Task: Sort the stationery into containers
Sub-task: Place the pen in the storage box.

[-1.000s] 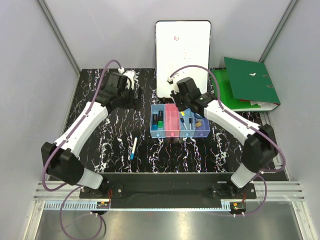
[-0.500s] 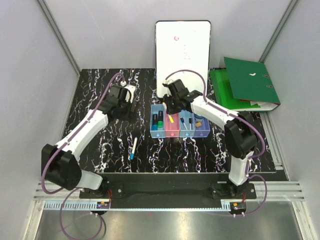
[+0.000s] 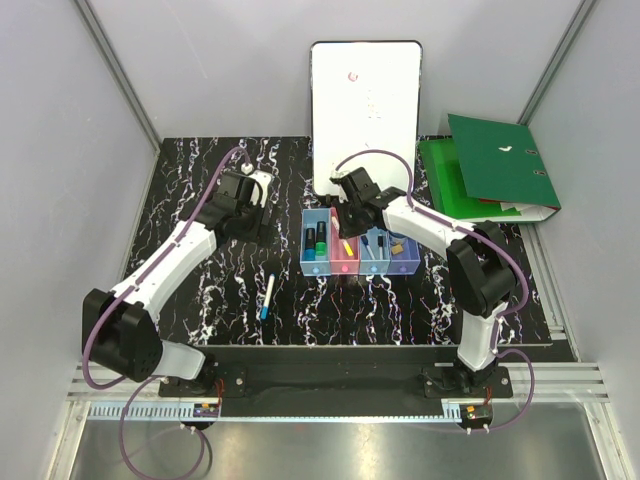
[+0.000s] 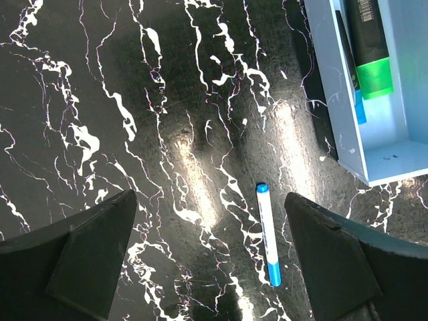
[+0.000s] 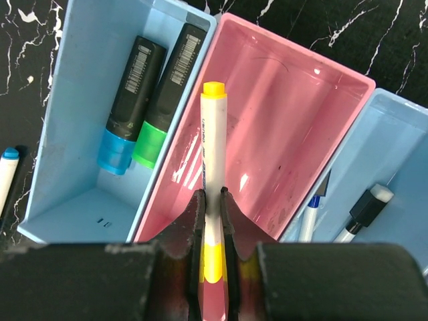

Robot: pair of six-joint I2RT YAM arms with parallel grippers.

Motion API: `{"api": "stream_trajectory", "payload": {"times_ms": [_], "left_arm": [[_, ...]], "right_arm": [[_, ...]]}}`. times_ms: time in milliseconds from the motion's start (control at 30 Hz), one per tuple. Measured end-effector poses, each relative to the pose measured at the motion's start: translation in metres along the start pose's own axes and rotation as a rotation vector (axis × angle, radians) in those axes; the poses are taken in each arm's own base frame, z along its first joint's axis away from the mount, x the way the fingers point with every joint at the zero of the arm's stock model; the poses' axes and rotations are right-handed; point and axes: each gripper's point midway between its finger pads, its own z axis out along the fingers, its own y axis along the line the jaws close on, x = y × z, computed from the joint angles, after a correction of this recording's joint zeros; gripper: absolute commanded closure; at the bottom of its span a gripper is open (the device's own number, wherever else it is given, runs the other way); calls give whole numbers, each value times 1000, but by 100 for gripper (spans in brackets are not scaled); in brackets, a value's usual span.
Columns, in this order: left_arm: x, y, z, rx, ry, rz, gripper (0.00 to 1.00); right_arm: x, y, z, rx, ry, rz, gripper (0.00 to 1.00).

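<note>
The robot's right gripper needs to let go of the slim white pen now, because the empty bottom of the pink bin (image 5: 294, 127) is below the pen and the pen would land inside.
My right gripper (image 5: 212, 194) is shut on a slim white pen with yellow ends (image 5: 213, 134), held just above the pink bin (image 5: 294, 127) of the containers (image 3: 360, 252). From above, the right gripper (image 3: 347, 226) hangs over that bin's far end. The left light blue bin (image 5: 73, 107) holds a green-black marker (image 5: 169, 100) and a blue-black marker (image 5: 129, 103). The third bin (image 5: 398, 147) holds pens (image 5: 364, 207). A white pen with blue ends (image 4: 269, 234) lies on the table below my open left gripper (image 4: 208, 197), nearer its right finger.
A white board (image 3: 365, 100) stands behind the bins. A green binder (image 3: 497, 165) lies at the back right. The blue-ended pen (image 3: 267, 297) lies left of the bins on the black marbled table (image 3: 200, 270). Grey walls close in the sides.
My right gripper swung left with the yellow-ended pen, from over the right-hand bins to the pink bin. The left arm shifted slightly nearer, still open.
</note>
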Motion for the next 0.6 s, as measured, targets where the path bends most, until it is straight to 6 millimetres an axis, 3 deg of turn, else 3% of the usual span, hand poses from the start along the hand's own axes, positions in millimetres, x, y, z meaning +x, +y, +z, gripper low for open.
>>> {"api": "stream_trajectory", "payload": {"times_ms": [100, 167, 333, 600], "left_arm": [[1, 0, 1, 1, 2, 0, 1], [4, 0, 2, 2, 9, 1, 2], [11, -1, 4, 7, 27, 2, 3], [17, -4, 6, 18, 44, 0, 6]], "right_arm": [[2, -1, 1, 1, 5, 2, 93], [2, -2, 1, 2, 5, 2, 79], [-1, -2, 1, -1, -7, -4, 64], [-3, -3, -2, -4, -23, -41, 61]]}}
